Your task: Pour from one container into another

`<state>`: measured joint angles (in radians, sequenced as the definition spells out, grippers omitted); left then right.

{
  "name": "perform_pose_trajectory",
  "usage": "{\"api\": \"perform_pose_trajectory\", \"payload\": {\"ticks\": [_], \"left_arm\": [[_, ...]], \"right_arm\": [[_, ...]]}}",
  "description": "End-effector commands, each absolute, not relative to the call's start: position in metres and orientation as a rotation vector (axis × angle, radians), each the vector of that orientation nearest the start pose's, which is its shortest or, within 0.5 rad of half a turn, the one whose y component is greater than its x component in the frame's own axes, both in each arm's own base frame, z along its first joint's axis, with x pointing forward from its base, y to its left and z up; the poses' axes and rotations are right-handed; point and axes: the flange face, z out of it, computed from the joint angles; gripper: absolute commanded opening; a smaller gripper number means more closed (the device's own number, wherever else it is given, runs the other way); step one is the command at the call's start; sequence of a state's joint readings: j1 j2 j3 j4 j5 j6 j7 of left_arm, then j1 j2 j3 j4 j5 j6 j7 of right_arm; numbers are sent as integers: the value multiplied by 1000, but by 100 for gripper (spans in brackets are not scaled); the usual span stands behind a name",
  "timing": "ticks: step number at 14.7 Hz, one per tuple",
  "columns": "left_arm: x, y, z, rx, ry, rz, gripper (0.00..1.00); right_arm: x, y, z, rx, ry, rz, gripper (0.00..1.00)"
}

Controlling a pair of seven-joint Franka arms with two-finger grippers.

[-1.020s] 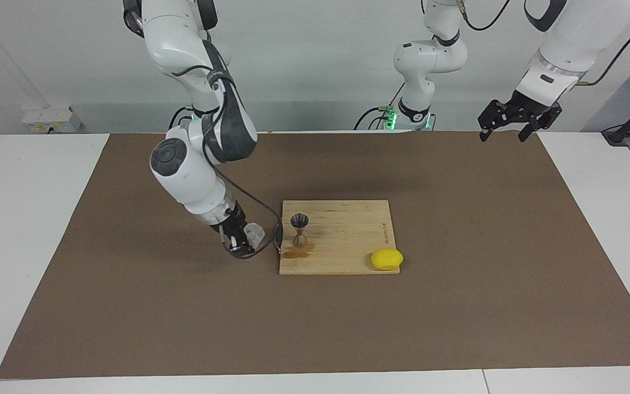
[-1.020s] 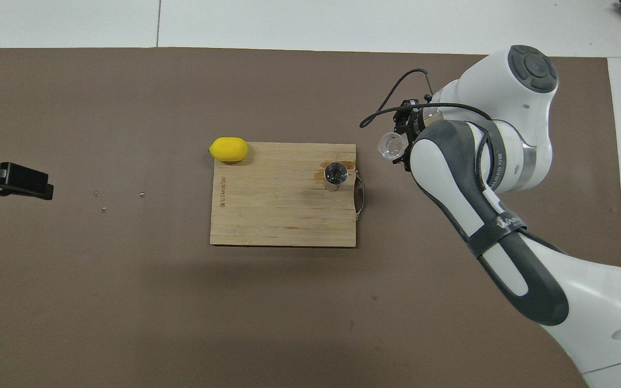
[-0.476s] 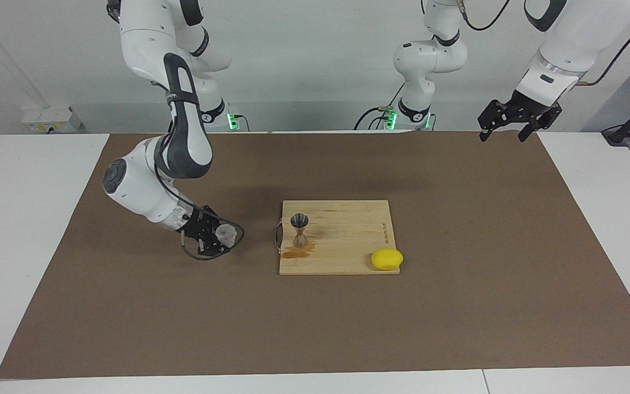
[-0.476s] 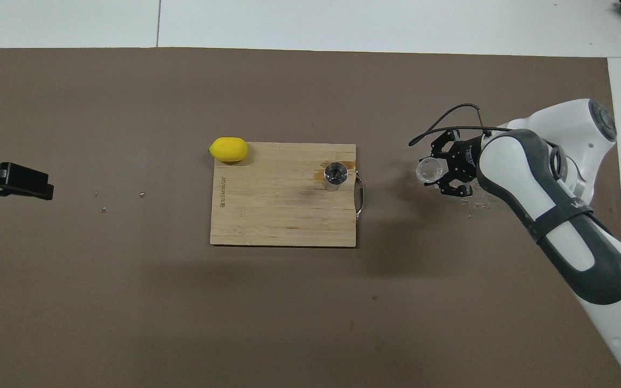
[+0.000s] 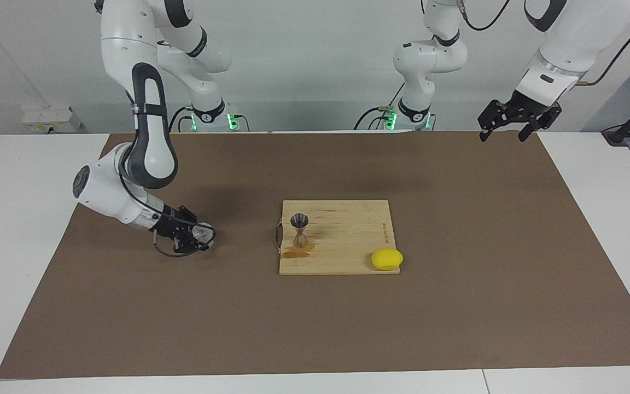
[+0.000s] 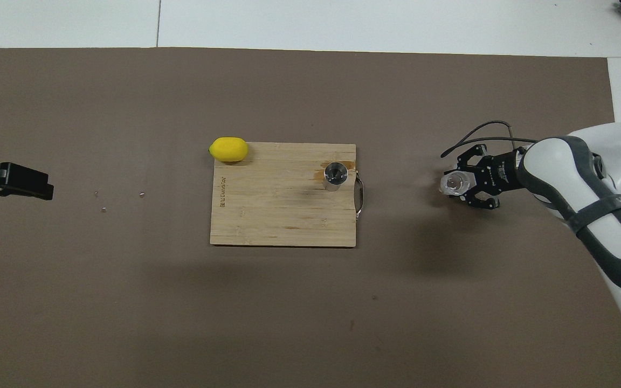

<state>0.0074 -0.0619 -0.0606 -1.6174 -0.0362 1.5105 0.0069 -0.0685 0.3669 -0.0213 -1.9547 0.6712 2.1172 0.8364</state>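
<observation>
My right gripper should keep holding the glass cup [image 6: 453, 183]: it hangs above the brown mat, apart from its shadow. I should move the cup about 8 cm away from the cutting board and lower it about 2 cm first, then let go.
The small clear glass cup [image 5: 202, 234] [image 6: 453, 183] is gripped by my right gripper [image 5: 199, 236] [image 6: 457, 185], low over the brown mat toward the right arm's end of the table, well apart from the board. The steel jigger [image 5: 299, 230] [image 6: 335, 175] stands upright on the wooden cutting board [image 5: 348, 241] [image 6: 278, 210], near the board's handle end, beside a brown wet stain [image 5: 297, 252]. My left gripper [image 5: 503, 121] [image 6: 11, 180] waits raised over the mat's edge at the left arm's end, its fingers spread with nothing between them.
A yellow lemon [image 5: 386, 259] [image 6: 228, 149] rests at the board's corner farthest from the robots, toward the left arm's end. The board has a metal handle [image 5: 278, 239] [image 6: 360, 196]. A brown mat [image 5: 457, 306] covers the table.
My right gripper has carried the glass cup away from the board toward the right arm's end of the table and lower to the mat. The left arm has not moved.
</observation>
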Motion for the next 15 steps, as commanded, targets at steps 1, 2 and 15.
{"api": "perform_pose_trajectory", "payload": {"ticks": [1, 2, 15], "left_arm": [[520, -31, 632, -3159, 95, 66, 100], [520, -31, 632, -3159, 95, 64, 100], [520, -31, 632, -3159, 95, 66, 100]], "right_arm": [[591, -48, 270, -2078, 1614, 530, 16], [590, -56, 267, -2079, 1609, 527, 16], [570, -119, 259, -2050, 1651, 479, 74]]}}
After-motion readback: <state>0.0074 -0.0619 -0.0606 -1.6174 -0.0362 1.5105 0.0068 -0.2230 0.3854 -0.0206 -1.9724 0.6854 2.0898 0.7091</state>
